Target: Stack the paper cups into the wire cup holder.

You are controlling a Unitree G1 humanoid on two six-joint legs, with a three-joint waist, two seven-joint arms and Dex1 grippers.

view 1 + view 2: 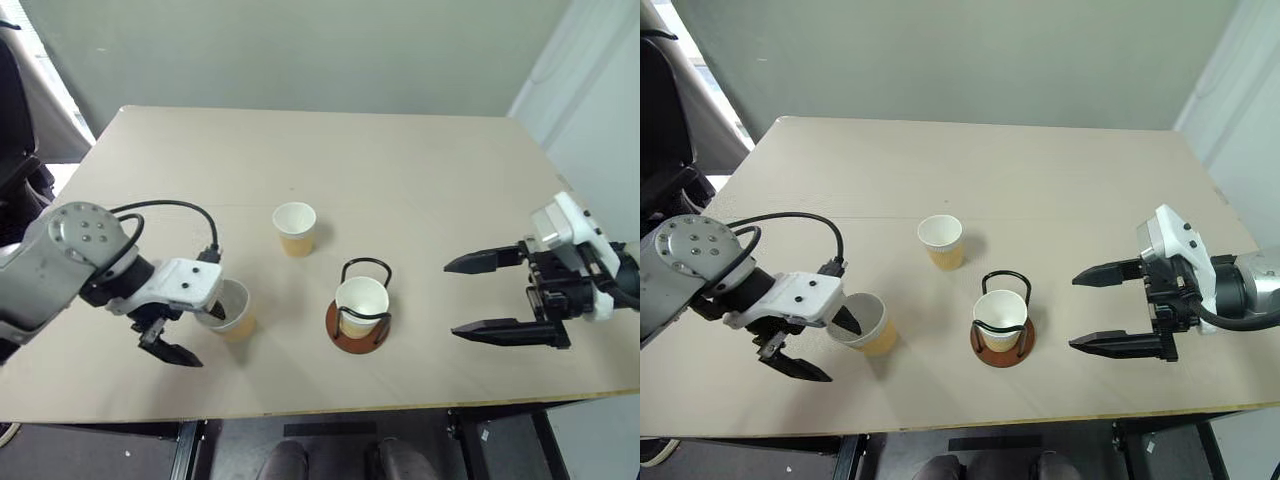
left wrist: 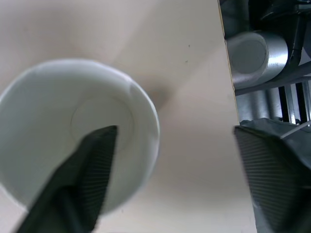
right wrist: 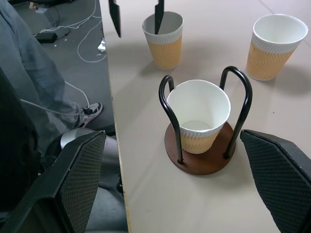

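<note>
The cup's opening is wider than my fingers. My left gripper should next pinch the cup by its thin rim (image 1: 218, 300) to stack it.
Three tan-yellow paper cups stand on the beige table (image 1: 420, 170). One cup (image 1: 361, 305) sits upright inside the wire cup holder (image 1: 343, 338), between its black wire loops. A second cup (image 1: 295, 228) stands alone behind it. My left gripper (image 1: 205, 336) points down over the third cup (image 1: 236, 312) at the front left. It is open, with one finger (image 2: 92, 170) inside the cup and the other outside the rim, apart from the wall. To the right of the holder (image 3: 204, 162) my right gripper (image 1: 451, 298) hangs open and empty, aimed at it.
The table's front edge (image 1: 330, 402) runs close below the left cup and the holder. Cables (image 3: 73, 29) lie on the floor beyond that edge. A wall stands behind the table.
</note>
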